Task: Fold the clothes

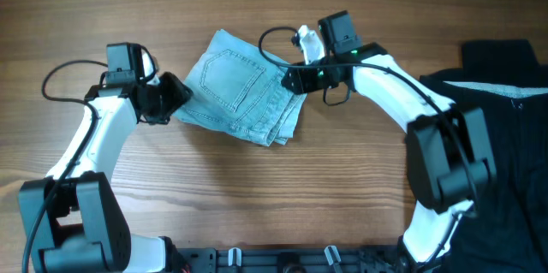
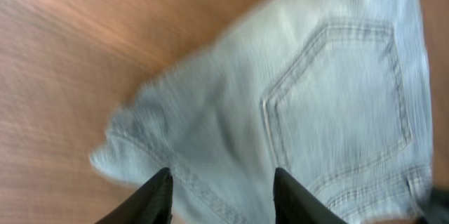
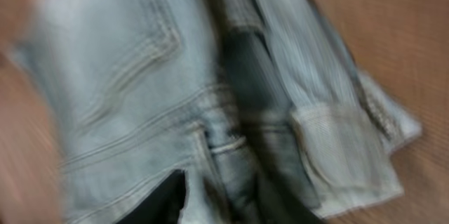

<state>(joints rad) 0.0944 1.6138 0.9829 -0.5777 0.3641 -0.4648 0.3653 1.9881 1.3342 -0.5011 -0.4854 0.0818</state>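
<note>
I will pull the stack aside with its fold kept, so my left gripper will grab the folded denim shorts by their side edge near the waistband next.
The light blue denim shorts lie folded into a compact stack at the table's middle, a stitched back pocket facing up. My left gripper is at their left edge; in the left wrist view its fingers are apart over the hem of the shorts. My right gripper is at their right edge. In the blurred right wrist view its fingers stand apart over the waistband and a belt loop of the shorts, with layered fabric edges to the right.
Black garments lie piled at the right edge of the wooden table. Black cables loop from both arms over the table's far part.
</note>
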